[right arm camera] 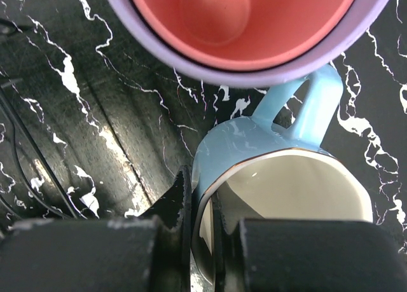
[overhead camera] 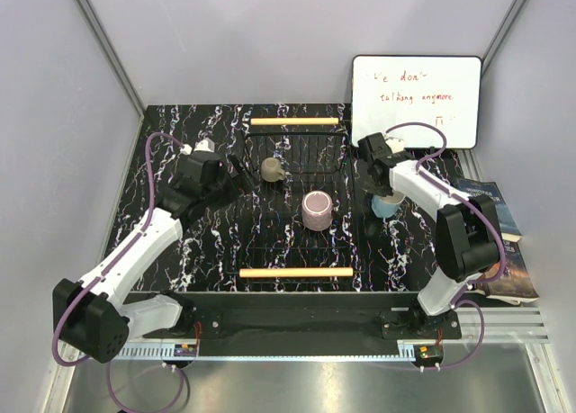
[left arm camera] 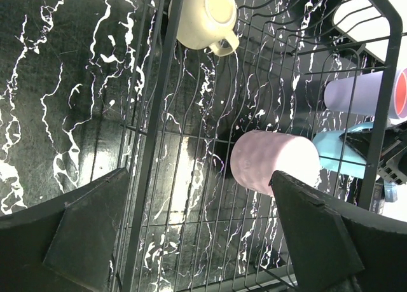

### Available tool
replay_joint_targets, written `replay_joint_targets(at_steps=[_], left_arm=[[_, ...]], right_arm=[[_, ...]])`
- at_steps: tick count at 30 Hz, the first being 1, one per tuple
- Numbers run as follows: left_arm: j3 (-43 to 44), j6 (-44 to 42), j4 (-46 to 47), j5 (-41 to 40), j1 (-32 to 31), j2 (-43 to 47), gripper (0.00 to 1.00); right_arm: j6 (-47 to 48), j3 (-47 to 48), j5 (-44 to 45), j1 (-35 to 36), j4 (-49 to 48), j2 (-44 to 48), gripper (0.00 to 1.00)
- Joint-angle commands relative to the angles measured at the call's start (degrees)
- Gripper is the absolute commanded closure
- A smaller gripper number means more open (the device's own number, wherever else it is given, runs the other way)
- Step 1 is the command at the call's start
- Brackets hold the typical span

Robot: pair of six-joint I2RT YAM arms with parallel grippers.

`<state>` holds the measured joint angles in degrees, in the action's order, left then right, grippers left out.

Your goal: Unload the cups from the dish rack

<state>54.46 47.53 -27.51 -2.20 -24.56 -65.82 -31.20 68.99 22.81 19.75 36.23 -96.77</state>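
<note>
The light blue cup (right arm camera: 254,146) is upright over the flat table beside the lavender cup and would stand, so my right gripper needs to release it.
The dish rack (overhead camera: 270,251) lies mid-table with a wooden bar (overhead camera: 294,272) at each end. In it stand the olive-grey mug (overhead camera: 273,169) and the mauve-pink cup (overhead camera: 317,210); both also show in the left wrist view, the mug (left arm camera: 206,15) and the cup (left arm camera: 273,161). My left gripper (overhead camera: 236,172) is open and empty over the rack's left edge (left arm camera: 198,174). My right gripper (right arm camera: 200,184) is shut on the rim of the light blue cup (right arm camera: 254,146), just right of the rack (overhead camera: 389,204). The lavender cup (right arm camera: 356,31) beside it is coral pink inside.
A whiteboard (overhead camera: 416,89) leans at the back right. Books (overhead camera: 493,206) lie at the right table edge behind the right arm. Upright wire dividers (overhead camera: 297,152) stand in the rack's far half.
</note>
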Motion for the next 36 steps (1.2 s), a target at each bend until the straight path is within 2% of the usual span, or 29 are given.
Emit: replay_joint_targets(at_steps=[1,4,7,9,11,12,18,23,29,33,36], left_arm=[[-0.49,-1.21,1.23,-0.44,0.03,0.25,0.01],[-0.32,-1.65,1.31,-0.27,0.03,-0.09,0.01],[0.12,-2.35,1.14,-0.09,0.03,-0.53,0.01],[0.30,-2.79,1.23,0.09,0.03,-0.80,0.01],[0.65,-3.05,1.23,0.35,0.03,-1.41,0.01],[0.74,-3.14,1.23,0.44,-0.05,-1.59,0.01],[1.79,-4.02,1.14,-0.61,-0.93,-2.20,0.01],[3.28,-5.95,0.79,-2.37,-1.90,-2.20,0.01],[8.29,-10.87,-0.09,-6.41,-7.34,-4.75,0.01],[14.70,-14.30,-2.28,-11.85,-15.76,-11.59,0.01],[19.80,-15.36,-3.96,-13.44,-19.29,-18.10,0.01]], right_arm=[[-0.35,0.27,-1.19,-0.94,-4.24,-1.93,1.00],[-0.35,0.00,-1.80,-0.94,-4.41,-1.41,1.00],[-0.18,-0.61,-2.24,-1.03,-4.67,0.52,0.88],[-0.18,-1.05,-2.15,-0.94,-4.59,1.49,0.72],[-0.09,-1.66,-1.98,-0.94,-4.68,3.25,0.66],[-0.18,-1.93,-1.89,-0.85,-4.68,3.78,0.59],[0.35,-1.67,-3.21,-0.76,-4.76,8.70,0.50],[0.18,0.96,-6.27,-0.06,-4.68,16.78,0.36],[0.96,1.06,-12.95,2.22,-7.57,28.64,0.30],[1.67,0.27,-17.09,5.90,-9.24,32.78,0.28],[2.37,-0.87,-17.71,7.58,-10.03,34.71,0.27]])
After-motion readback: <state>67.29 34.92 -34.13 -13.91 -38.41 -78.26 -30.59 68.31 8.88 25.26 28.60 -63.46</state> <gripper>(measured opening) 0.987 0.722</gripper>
